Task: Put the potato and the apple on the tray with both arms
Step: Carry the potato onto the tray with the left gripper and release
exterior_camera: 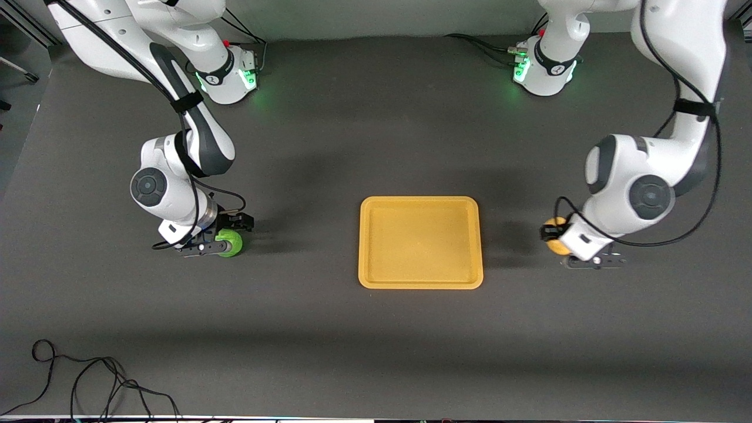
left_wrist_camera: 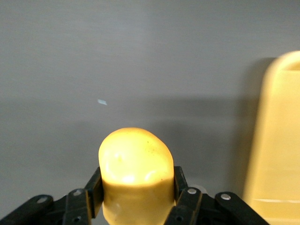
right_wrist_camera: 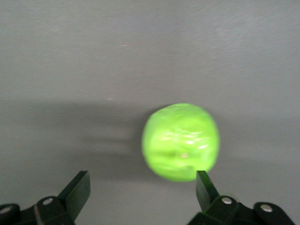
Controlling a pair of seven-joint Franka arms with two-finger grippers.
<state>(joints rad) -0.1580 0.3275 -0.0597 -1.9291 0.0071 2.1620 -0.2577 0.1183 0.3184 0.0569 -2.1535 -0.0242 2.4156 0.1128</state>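
The right gripper grabs the apple's round sides next, to place the green apple on the orange-yellow tray.
The orange-yellow tray lies empty at the table's middle. The yellow-orange potato is toward the left arm's end of the table, beside the tray. My left gripper is shut on it, low at the table. In the left wrist view the potato fills the gap between the fingers, and the tray's edge shows. The green apple lies on the table toward the right arm's end. My right gripper is low and open beside it. In the right wrist view the apple sits just ahead of one of the spread fingertips.
A loose black cable lies on the table near the front camera at the right arm's end. The arm bases stand along the table's edge farthest from the front camera.
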